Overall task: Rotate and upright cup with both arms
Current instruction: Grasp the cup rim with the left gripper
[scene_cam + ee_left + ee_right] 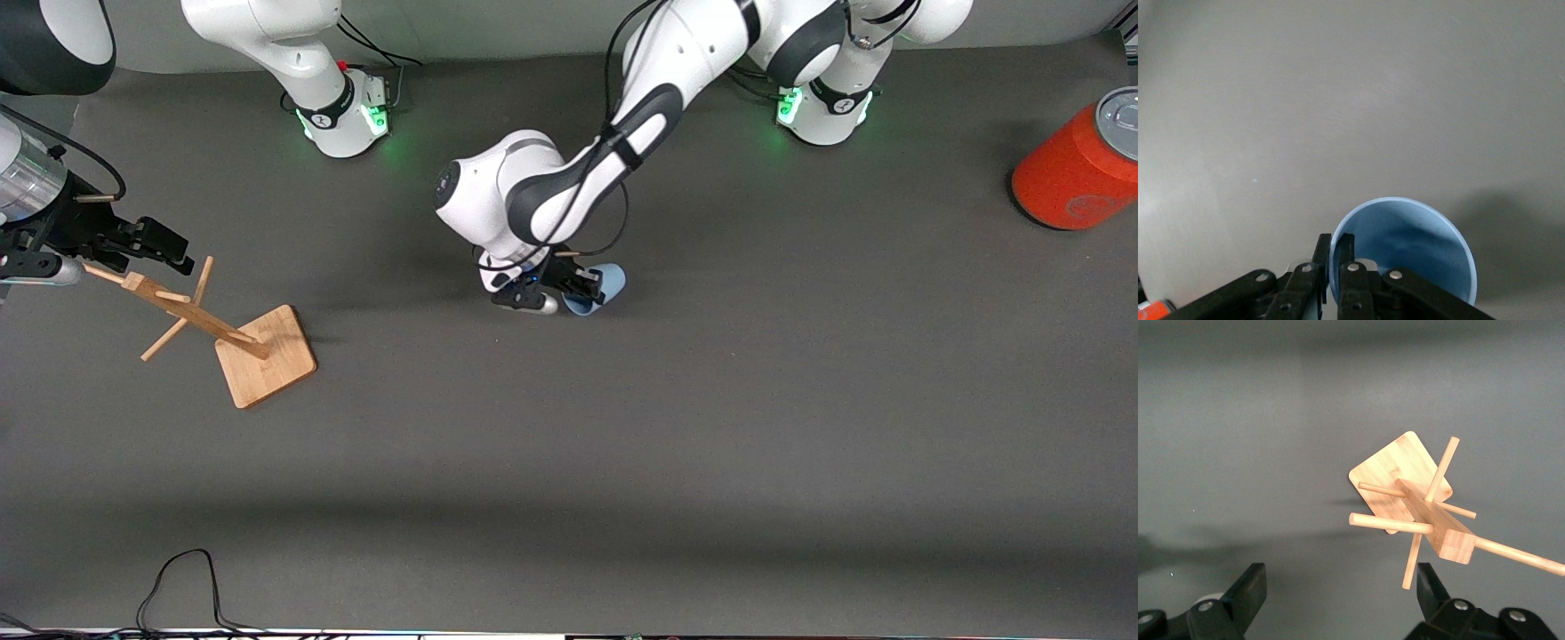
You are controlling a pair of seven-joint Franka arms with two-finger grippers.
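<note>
My left gripper should keep holding the light-blue cup [606, 284] [1411, 250] and move it about 12 cm forward over the table and about 4 cm down, until the cup is upright on the tabletop. The cup hangs at a tilt, with its base off the tabletop, so it's too early to let go.
The light-blue cup [606, 284] is near the middle of the table, under the left arm's wrist. My left gripper [580, 289] is shut on its rim. In the left wrist view the cup [1411, 250] shows its open mouth, and my left gripper [1336, 250] pinches the rim with one finger inside the mouth and one outside. The cup looks tilted; I cannot tell whether it touches the table. My right gripper [164, 249] is open and empty over the top of the wooden peg rack [222, 333] at the right arm's end. In the right wrist view my right gripper [1341, 590] has wide-apart jaws.
A large orange-red can [1071, 169] with a grey lid stands at the left arm's end of the table. The peg rack [1418, 503] has a square base and several pegs sticking out. A black cable [182, 582] loops at the table's front edge.
</note>
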